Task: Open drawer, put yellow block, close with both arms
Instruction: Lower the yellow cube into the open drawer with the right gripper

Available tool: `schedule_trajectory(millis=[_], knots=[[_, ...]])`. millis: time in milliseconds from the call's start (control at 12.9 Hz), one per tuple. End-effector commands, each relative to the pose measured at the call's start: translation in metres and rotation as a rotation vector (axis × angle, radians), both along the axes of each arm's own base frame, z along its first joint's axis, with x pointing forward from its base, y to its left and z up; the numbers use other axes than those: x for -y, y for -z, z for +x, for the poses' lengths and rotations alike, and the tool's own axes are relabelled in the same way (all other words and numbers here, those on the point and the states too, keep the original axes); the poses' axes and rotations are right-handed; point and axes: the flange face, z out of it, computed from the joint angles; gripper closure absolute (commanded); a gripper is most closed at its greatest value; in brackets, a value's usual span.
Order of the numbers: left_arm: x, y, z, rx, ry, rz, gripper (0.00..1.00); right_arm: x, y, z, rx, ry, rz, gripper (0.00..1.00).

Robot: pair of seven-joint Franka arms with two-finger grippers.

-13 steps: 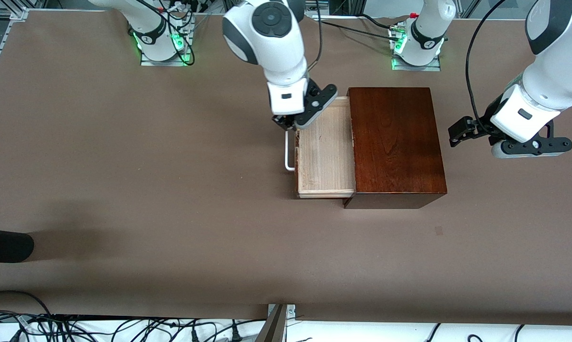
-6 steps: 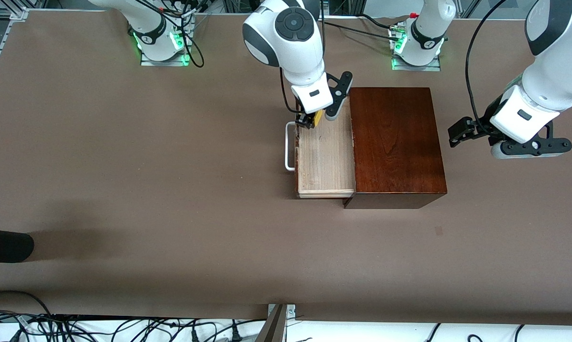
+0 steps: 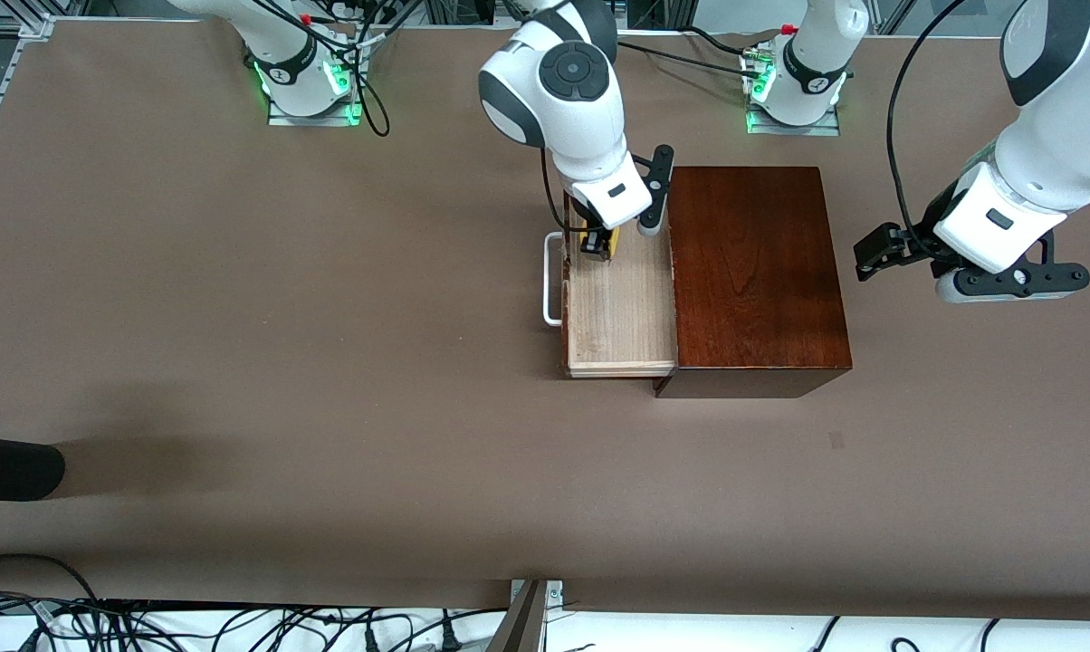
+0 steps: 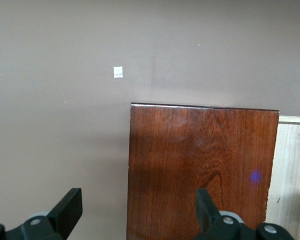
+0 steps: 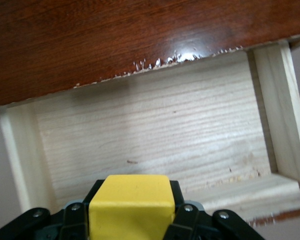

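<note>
The yellow block hangs above the drawer's pale bottom in the right wrist view. My right gripper should keep holding the block until I lower it into the drawer.
The drawer [image 3: 619,303] stands pulled out of the dark wooden box [image 3: 753,272] toward the right arm's end of the table, its white handle [image 3: 550,279] in front. My right gripper [image 3: 597,243] is shut on the yellow block [image 3: 602,242] and holds it over the drawer's end farther from the front camera. In the right wrist view the block [image 5: 130,206] sits between the fingers above the pale tray [image 5: 160,135]. My left gripper [image 3: 907,258] is open and empty beside the box, toward the left arm's end; the left wrist view shows its fingers [image 4: 67,210] over the table and the box top [image 4: 200,165].
A dark object [image 3: 11,466] lies at the table's edge at the right arm's end. A small white mark [image 4: 118,72] is on the table near the box. Cables run along the table's near edge.
My right gripper has moved from over the handle to over the drawer tray and turned, with the yellow block now showing in it. The left arm has not moved.
</note>
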Motion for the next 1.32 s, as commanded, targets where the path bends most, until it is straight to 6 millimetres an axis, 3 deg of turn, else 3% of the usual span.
schedule_trajectory(millis=[0, 622, 1010, 1244], knots=[[0.002, -0.005, 0.003, 0.008, 0.005, -0.010, 0.00, -0.014, 0.014, -0.003, 0.034, -0.057, 0.003, 0.90], [0.002, -0.006, 0.003, 0.010, 0.005, -0.010, 0.00, -0.026, 0.064, -0.017, 0.122, -0.139, -0.043, 0.89], [0.002, -0.006, 0.003, 0.010, 0.005, -0.010, 0.00, -0.027, 0.079, -0.018, 0.121, -0.174, -0.057, 0.88], [0.002, -0.005, 0.003, 0.008, 0.005, -0.010, 0.00, -0.026, 0.082, -0.019, 0.118, -0.173, -0.060, 0.70]])
